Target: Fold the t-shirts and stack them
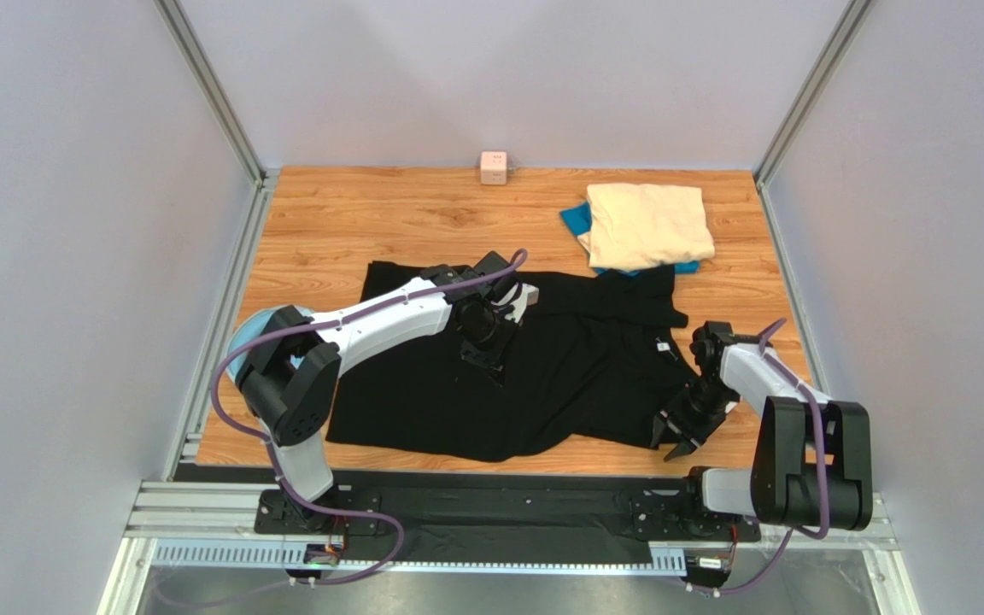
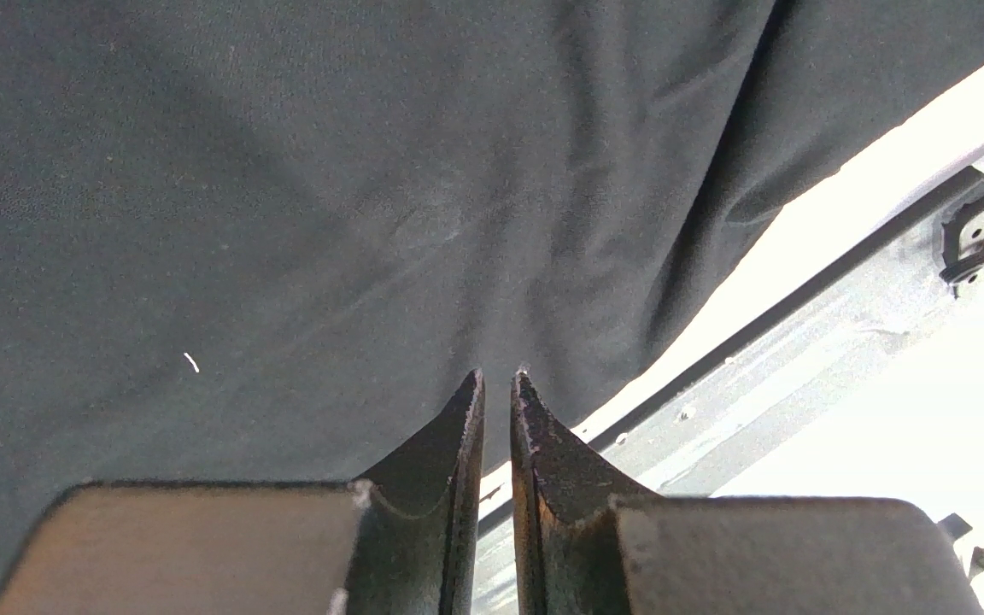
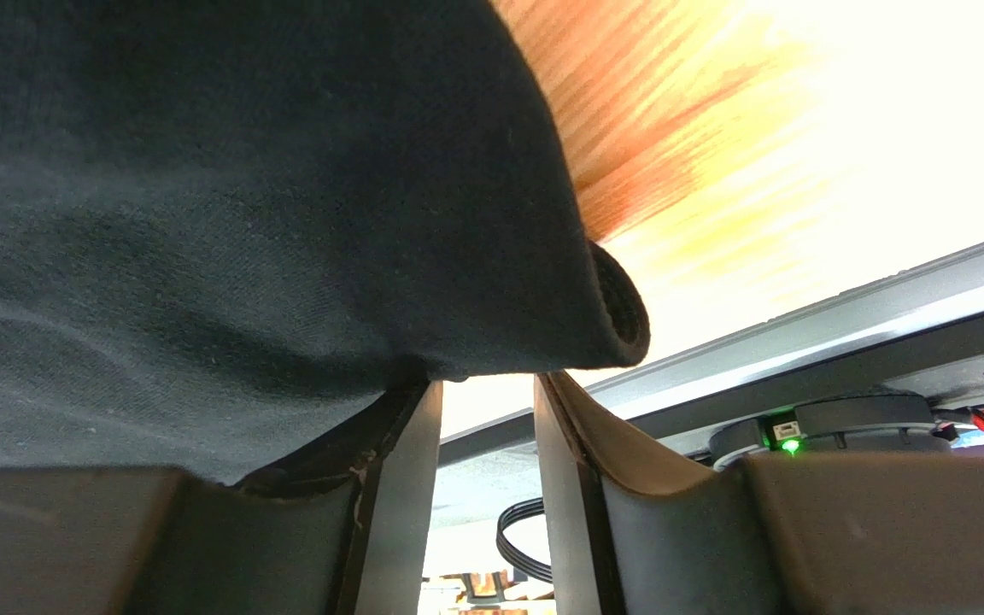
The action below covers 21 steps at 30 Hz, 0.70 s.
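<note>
My right gripper should next grab the black t-shirt (image 1: pixel 561 372) by the sleeve at its near edge, so that it can fold the shirt's near side over toward the back.
The black t-shirt (image 1: pixel 561 372) lies spread out across the middle of the wooden table (image 1: pixel 369 218). My left gripper (image 1: pixel 487 359) hovers over its middle with the fingers almost together, and nothing shows in the thin gap (image 2: pixel 497 378). The shirt fills most of the left wrist view (image 2: pixel 330 192), with the table edge and metal rail at the right. My right gripper (image 1: pixel 674 438) is open at the shirt's near right edge. In the right wrist view (image 3: pixel 484 382) the shirt's hem (image 3: pixel 561 320) lies over the fingertips and the gap is empty. The folded cream t-shirt (image 1: pixel 649 224) sits on the blue t-shirt (image 1: pixel 574 221) at the back right.
A small pink cube (image 1: pixel 493 167) stands at the back edge. A light-blue ring (image 1: pixel 238 344) shows at the left under my left arm. Metal frame rails (image 1: pixel 497 513) run along the near edge, and grey walls close in both sides.
</note>
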Motion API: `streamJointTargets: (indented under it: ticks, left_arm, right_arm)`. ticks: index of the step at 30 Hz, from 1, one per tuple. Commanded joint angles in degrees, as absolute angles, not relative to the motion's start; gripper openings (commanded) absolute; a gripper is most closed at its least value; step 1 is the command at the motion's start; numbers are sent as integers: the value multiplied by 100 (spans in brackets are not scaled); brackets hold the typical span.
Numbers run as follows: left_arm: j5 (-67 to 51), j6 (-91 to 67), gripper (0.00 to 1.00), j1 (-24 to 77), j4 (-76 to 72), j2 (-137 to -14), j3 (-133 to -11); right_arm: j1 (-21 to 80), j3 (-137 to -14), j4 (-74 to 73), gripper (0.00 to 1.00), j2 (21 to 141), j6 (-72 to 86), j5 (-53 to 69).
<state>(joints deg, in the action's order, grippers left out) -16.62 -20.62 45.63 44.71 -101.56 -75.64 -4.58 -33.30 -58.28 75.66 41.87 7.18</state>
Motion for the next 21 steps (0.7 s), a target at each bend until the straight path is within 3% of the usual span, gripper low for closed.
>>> streamJointTargets:
  ticks: [1, 14, 21]
  left_arm:
    - [-1740, -1969, 18, 4544, 4447, -10011, -7611]
    - [-1731, -2074, 18, 4544, 4421, -9791, -7585]
    - [-1688, -2145, 18, 4544, 4430, -9615, -7462]
  right_arm:
    - [-448, -3331, -5432, 36, 7787, 4333, 457]
    - [-308, -3665, -5291, 34, 8647, 4333, 334]
    - [-264, -3604, -5045, 24, 8807, 4491, 422]
